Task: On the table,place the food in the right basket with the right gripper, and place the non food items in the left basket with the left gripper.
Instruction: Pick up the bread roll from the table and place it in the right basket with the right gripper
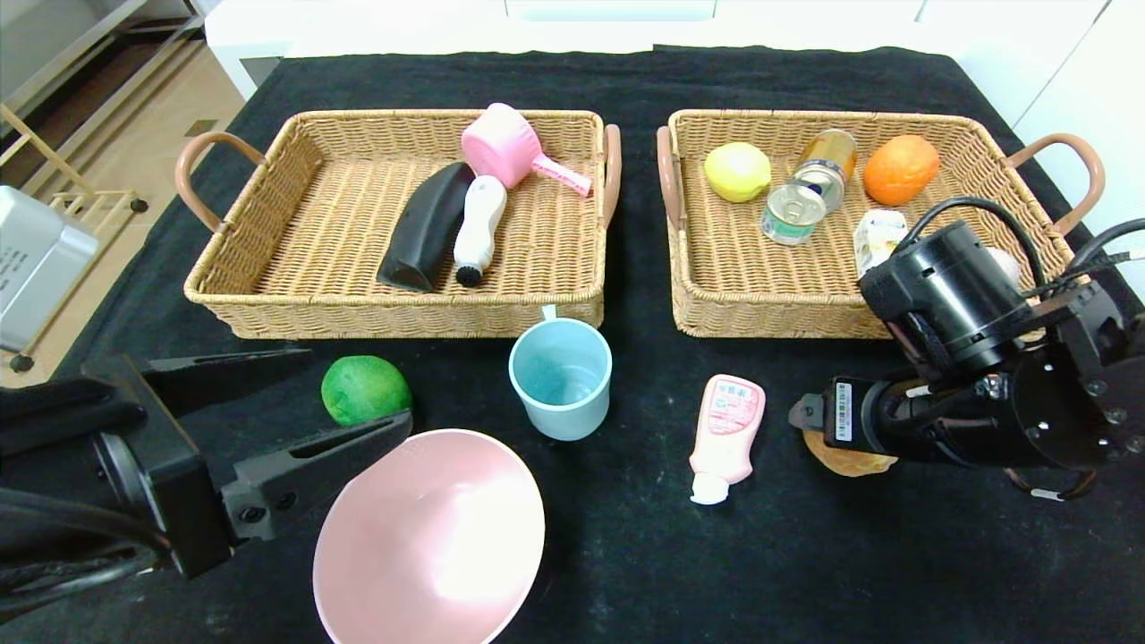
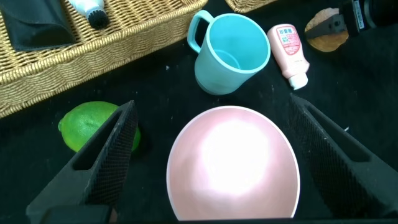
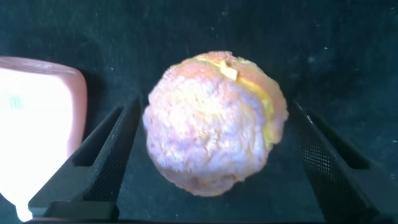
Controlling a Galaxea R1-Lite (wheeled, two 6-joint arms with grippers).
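My right gripper's fingers stand on either side of the brown bun [image 1: 850,461] and closing now would catch the bun, so my right gripper closes next.
My left gripper [image 2: 211,109] hangs open over the pale pink bowl [image 2: 233,165] [image 1: 429,546] at the front left of the table [image 1: 805,555]; its fingers straddle the bowl without touching it. A green fruit [image 1: 365,394] lies just outside one finger. My right gripper [image 3: 211,118] is open around the brown bun [image 3: 214,124] [image 1: 850,461], with gaps on both sides. The light blue mug [image 1: 561,376] and the pink bottle [image 1: 726,434] lie between the arms. A white carton [image 1: 878,237] lies in the right basket [image 1: 760,313].
The left basket [image 1: 268,295] holds a black object [image 1: 425,228], a white brush [image 1: 479,228] and a pink tool [image 1: 510,148]. In the right basket lie a yellow lemon [image 1: 736,172], two cans [image 1: 805,197] and an orange [image 1: 900,168]. A grey box [image 1: 36,268] stands off the table's left.
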